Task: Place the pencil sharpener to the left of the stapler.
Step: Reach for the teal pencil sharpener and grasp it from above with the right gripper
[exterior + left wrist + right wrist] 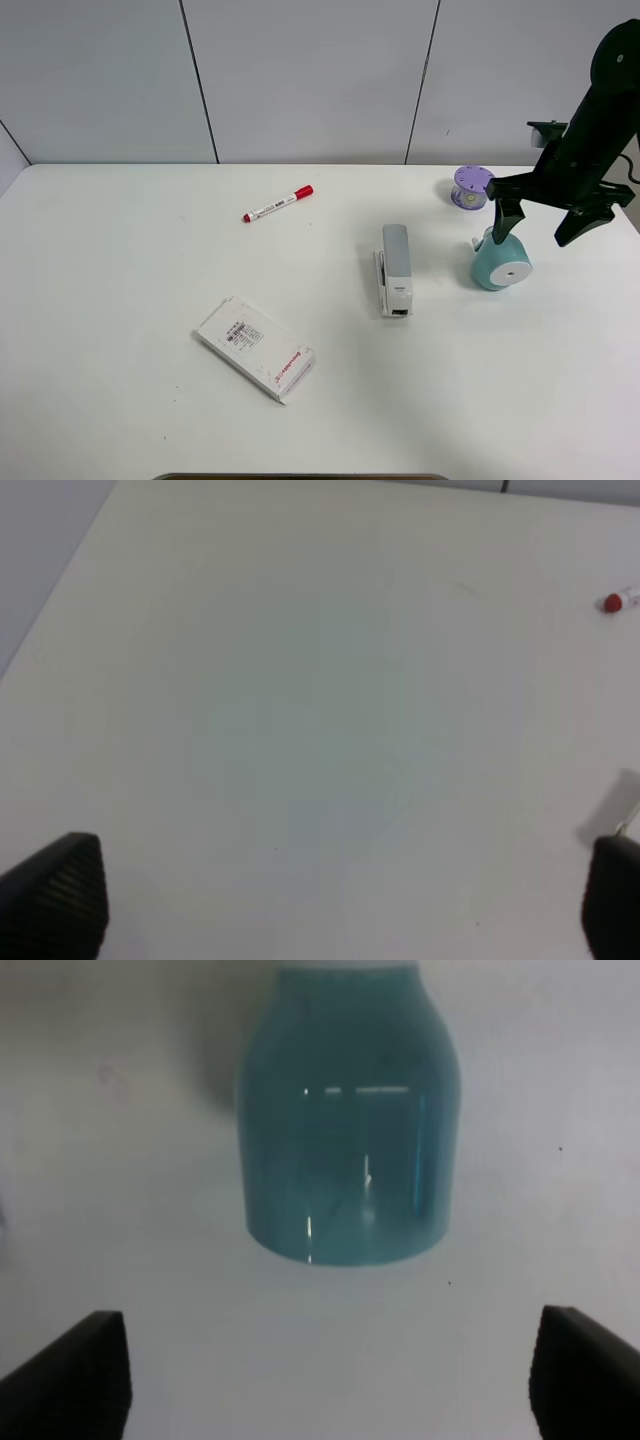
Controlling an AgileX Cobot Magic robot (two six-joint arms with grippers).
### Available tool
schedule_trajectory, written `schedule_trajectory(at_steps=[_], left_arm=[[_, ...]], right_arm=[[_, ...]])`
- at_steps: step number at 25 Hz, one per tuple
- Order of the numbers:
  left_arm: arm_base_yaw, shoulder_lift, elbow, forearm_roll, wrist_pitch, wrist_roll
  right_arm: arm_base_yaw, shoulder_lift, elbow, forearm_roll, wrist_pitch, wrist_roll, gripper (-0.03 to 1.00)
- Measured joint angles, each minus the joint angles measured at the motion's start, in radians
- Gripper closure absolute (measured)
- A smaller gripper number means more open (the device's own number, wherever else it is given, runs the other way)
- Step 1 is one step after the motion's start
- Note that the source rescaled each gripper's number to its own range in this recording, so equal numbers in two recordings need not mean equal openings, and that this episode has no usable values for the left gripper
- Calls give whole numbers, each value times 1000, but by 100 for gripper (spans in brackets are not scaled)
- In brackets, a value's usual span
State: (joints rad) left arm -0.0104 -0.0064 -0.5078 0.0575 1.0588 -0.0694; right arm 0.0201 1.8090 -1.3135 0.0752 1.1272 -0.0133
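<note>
The right gripper grabs the pencil sharpener by its teal body (492,258) next, to set it beside the stapler (395,268).
The teal pencil sharpener (500,263) lies on the white table (120,280), its flat white round face toward the front, just right of the light grey and white stapler (395,268). My right gripper (540,225) hangs open just behind and above the sharpener, and one finger (504,222) overlaps its back edge. The right wrist view shows the sharpener's teal barrel (350,1130) ahead of the open right gripper (325,1380), apart from both fingertips. My left gripper (335,910) is open over bare table, and its arm is out of the exterior high view.
A small purple cylinder (470,187) with holes on top stands behind the sharpener. A red-capped marker (278,204) lies at the back centre, its red tail end (613,602) showing in the left wrist view. A flat white packet (256,348) lies front left of the stapler.
</note>
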Motion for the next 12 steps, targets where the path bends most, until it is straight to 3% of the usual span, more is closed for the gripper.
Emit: schedule_trajectory(at_steps=[3,5,12], left_arm=[[0,0,0,0,0,0],[0,0,0,0,0,0],[0,0,0,0,0,0]], right_arm=[[0,16,0,-1,-28,-8,10],[0,24,0,-1,-44,-8,2],[0,81,-21,-2,-66,-16,-2]])
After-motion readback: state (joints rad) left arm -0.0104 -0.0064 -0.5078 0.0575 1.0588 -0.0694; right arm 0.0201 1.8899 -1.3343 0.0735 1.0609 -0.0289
